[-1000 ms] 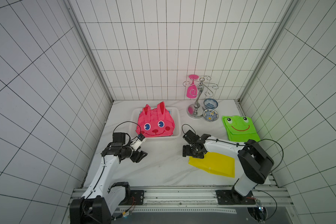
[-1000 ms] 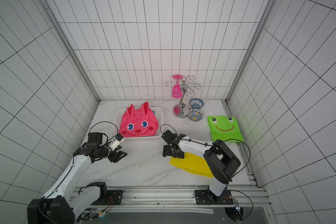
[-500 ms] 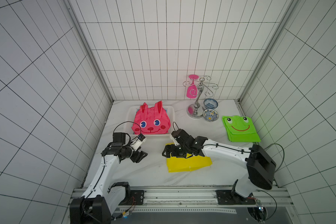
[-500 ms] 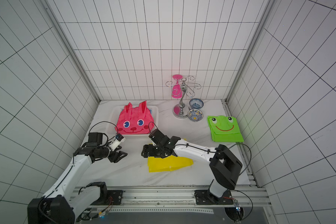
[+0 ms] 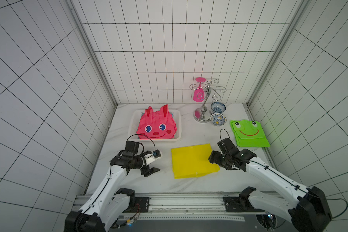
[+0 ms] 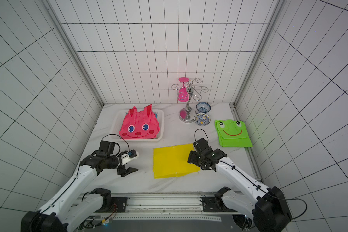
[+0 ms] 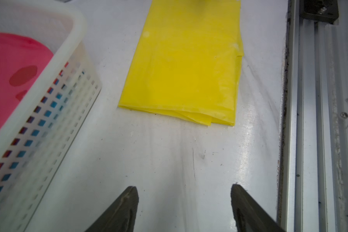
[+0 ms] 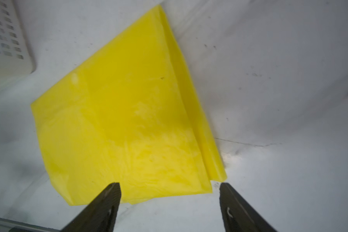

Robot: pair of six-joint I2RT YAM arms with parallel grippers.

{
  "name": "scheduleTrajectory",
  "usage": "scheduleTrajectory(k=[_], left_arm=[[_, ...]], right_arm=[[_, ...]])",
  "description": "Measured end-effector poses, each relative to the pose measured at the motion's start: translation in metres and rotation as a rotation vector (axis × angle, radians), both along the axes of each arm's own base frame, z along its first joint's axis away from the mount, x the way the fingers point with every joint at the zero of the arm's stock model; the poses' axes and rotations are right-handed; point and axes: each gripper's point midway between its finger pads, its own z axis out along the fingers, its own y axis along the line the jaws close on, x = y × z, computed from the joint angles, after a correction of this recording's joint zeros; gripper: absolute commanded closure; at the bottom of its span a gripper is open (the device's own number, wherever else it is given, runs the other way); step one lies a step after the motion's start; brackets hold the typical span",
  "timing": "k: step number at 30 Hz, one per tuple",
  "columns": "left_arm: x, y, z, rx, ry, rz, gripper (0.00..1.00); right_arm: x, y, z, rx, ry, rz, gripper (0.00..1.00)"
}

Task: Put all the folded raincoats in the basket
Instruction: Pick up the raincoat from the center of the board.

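Note:
The folded raincoat should lie flat in the basket, so next my left gripper needs to grab the edge (image 5: pixel 172 164) (image 7: pixel 174 112) of the raincoat opposite my right gripper.
A yellow folded raincoat (image 5: pixel 191 160) (image 6: pixel 171 160) (image 7: pixel 185 66) (image 8: pixel 125 124) lies flat on the white table, just in front of the basket. The white mesh basket (image 5: pixel 133 124) (image 6: pixel 117 124) (image 7: pixel 68 42) (image 8: pixel 8 40) holds a pink bunny-face raincoat (image 5: pixel 157 124) (image 6: pixel 139 124). My right gripper (image 5: pixel 212 158) (image 6: pixel 190 158) (image 8: pixel 169 188) stands open at the yellow raincoat's right edge, with nothing between its fingers. My left gripper (image 5: pixel 155 170) (image 6: pixel 132 170) (image 7: pixel 184 192) is open and empty over bare table, left of the raincoat.
A green frog-face raincoat (image 5: pixel 248 133) (image 6: pixel 232 133) lies at the right wall. At the back stands a chrome rack (image 5: pixel 204 104) with a pink glass (image 5: pixel 198 94) hung on it, and two patterned bowls (image 5: pixel 218 119) beside it. A metal rail (image 7: pixel 309 120) runs along the table's front edge.
The right gripper swept left over the yellow raincoat, then drew back to its right edge. The raincoat now lies flat, further left and nearer the basket. The left arm moved a short way to the right.

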Motion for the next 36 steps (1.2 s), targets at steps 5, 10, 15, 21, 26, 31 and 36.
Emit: scheduleTrajectory(k=[5,10,15,21,26,31,36], left_arm=[[-0.019,-0.019,-0.013,0.033,-0.078,-0.250,0.21],[-0.026,-0.034,-0.031,0.071,-0.173,-0.418,0.19],[-0.015,-0.049,-0.042,0.113,-0.311,-0.515,0.18],[-0.020,-0.059,-0.070,0.200,-0.343,-0.641,0.19],[-0.022,-0.066,-0.084,0.250,-0.361,-0.714,0.20],[-0.014,-0.075,-0.083,0.250,-0.395,-0.722,0.22],[-0.013,-0.076,-0.081,0.253,-0.419,-0.738,0.22]], right_arm=[[-0.011,-0.025,-0.017,0.008,0.084,-0.036,0.26],[-0.015,-0.027,-0.027,0.055,0.164,0.003,0.31],[-0.023,-0.018,-0.043,0.096,0.282,0.077,0.34],[-0.017,-0.008,-0.050,0.116,0.336,0.137,0.41],[-0.014,0.003,-0.053,0.160,0.364,0.181,0.53],[-0.013,0.010,-0.054,0.196,0.373,0.208,0.61],[-0.011,0.012,-0.053,0.208,0.360,0.219,0.76]])
